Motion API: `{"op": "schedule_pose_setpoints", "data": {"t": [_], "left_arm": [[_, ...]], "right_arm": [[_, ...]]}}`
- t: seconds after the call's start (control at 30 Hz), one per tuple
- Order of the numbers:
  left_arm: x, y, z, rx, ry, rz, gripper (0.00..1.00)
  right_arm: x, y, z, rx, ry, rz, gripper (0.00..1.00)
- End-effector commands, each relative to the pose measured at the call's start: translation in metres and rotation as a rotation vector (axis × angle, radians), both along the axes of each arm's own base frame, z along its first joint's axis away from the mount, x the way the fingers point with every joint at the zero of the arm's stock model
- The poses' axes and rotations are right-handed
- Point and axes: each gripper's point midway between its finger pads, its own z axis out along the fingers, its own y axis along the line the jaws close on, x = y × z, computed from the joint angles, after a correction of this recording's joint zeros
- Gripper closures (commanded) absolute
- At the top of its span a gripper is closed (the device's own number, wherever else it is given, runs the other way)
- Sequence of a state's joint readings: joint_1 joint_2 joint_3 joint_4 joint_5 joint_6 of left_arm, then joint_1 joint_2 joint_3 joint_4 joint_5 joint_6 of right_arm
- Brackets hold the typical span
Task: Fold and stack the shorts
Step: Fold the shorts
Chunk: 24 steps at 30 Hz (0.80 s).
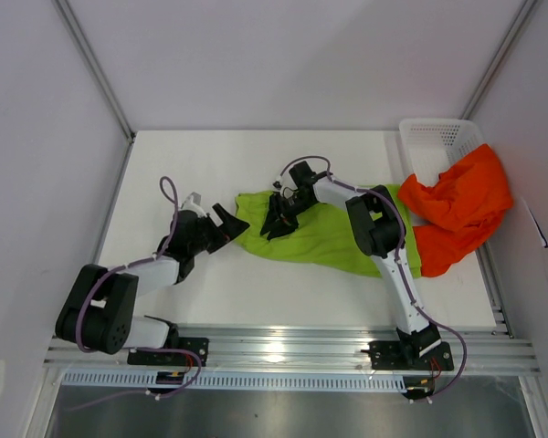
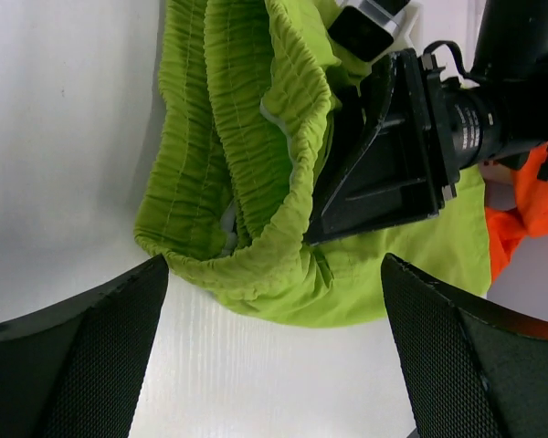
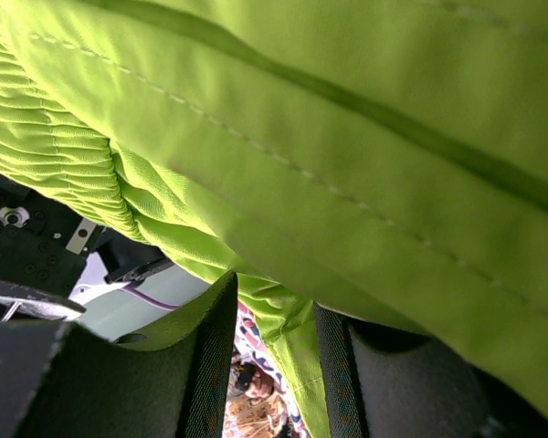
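The waistband end is to be folded over the rest of the shorts, so the robot's left gripper should next grip the lime green shorts' gathered waistband at its near corner [image 1: 245, 238] [image 2: 243, 268].
The lime green shorts [image 1: 333, 239] lie across the middle of the table. My right gripper [image 1: 278, 222] is shut on their left waistband end and holds it slightly raised. Green cloth [image 3: 347, 119] fills the right wrist view and hangs between my right gripper's [image 3: 274, 292] jaws. My left gripper [image 1: 230, 222] is open and empty just left of that end. In the left wrist view the gathered waistband [image 2: 237, 137] lies just ahead of my left gripper [image 2: 274, 266], with the right gripper [image 2: 393, 155] behind it. The orange-red shorts [image 1: 461, 205] lie bunched at the right, and also show in the left wrist view [image 2: 530, 205].
A white mesh basket [image 1: 438, 137] stands at the back right corner, partly under the orange-red shorts. The white table [image 1: 210, 155] is walled by panels at left, back and right. A metal rail [image 1: 283, 351] runs along the near edge.
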State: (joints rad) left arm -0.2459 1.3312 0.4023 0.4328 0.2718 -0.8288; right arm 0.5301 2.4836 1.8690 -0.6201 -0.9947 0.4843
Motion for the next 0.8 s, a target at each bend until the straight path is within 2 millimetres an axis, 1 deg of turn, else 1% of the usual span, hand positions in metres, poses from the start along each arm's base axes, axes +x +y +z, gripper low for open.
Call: {"op": "schedule_pose_setpoints", "data": {"t": [0.0,0.1,0.17,0.23,0.3,0.33,0.37,0.47,0.53,0.57,0.63,0.67,0.7,0.73,0.77], "left_arm": [[0.017,-0.005,0.011,-0.048,-0.050,0.072,0.01],[0.019,-0.008,-0.002,-0.061,-0.003,0.116,0.01],[0.013,-0.007,-0.015,-0.055,0.035,0.159,0.01],[0.010,-0.006,-0.017,-0.071,0.051,0.200,0.01],[0.003,-0.002,-0.024,-0.089,0.074,0.247,0.01],[0.004,0.001,-0.026,-0.095,0.078,0.281,0.01],[-0.001,0.003,-0.031,-0.099,0.096,0.297,0.01],[-0.004,0.009,-0.034,-0.139,0.088,0.361,0.01],[-0.001,0.015,-0.034,-0.144,0.076,0.410,0.01],[0.004,0.015,-0.028,-0.159,0.055,0.419,0.01],[0.009,0.015,-0.031,-0.182,0.064,0.441,0.02],[0.014,0.012,-0.028,-0.197,0.063,0.448,0.02],[0.017,0.010,-0.034,-0.205,0.086,0.462,0.04],[0.022,0.008,-0.032,-0.210,0.081,0.467,0.06],[0.023,0.004,-0.040,-0.205,0.098,0.464,0.09]], "right_arm": [[-0.014,-0.012,-0.051,-0.170,-0.004,0.013,0.58],[-0.014,-0.011,-0.049,-0.163,-0.008,0.014,0.58],[-0.015,-0.010,-0.047,-0.159,-0.008,0.012,0.58],[-0.014,-0.010,-0.045,-0.157,-0.014,0.011,0.58],[-0.014,-0.010,-0.045,-0.156,-0.015,0.007,0.58],[-0.014,-0.011,-0.045,-0.156,-0.013,0.005,0.58],[-0.014,-0.011,-0.044,-0.154,-0.016,0.003,0.58],[-0.014,-0.012,-0.045,-0.155,-0.012,0.000,0.58],[-0.015,-0.012,-0.046,-0.155,-0.014,0.002,0.58],[-0.015,-0.011,-0.046,-0.155,-0.014,0.001,0.58],[-0.016,-0.011,-0.046,-0.154,-0.012,0.003,0.58],[-0.016,-0.011,-0.046,-0.153,-0.010,0.003,0.58],[-0.015,-0.010,-0.045,-0.151,-0.014,0.002,0.58],[-0.015,-0.011,-0.045,-0.152,-0.011,0.000,0.58],[-0.015,-0.011,-0.044,-0.153,-0.014,-0.002,0.58]]}}
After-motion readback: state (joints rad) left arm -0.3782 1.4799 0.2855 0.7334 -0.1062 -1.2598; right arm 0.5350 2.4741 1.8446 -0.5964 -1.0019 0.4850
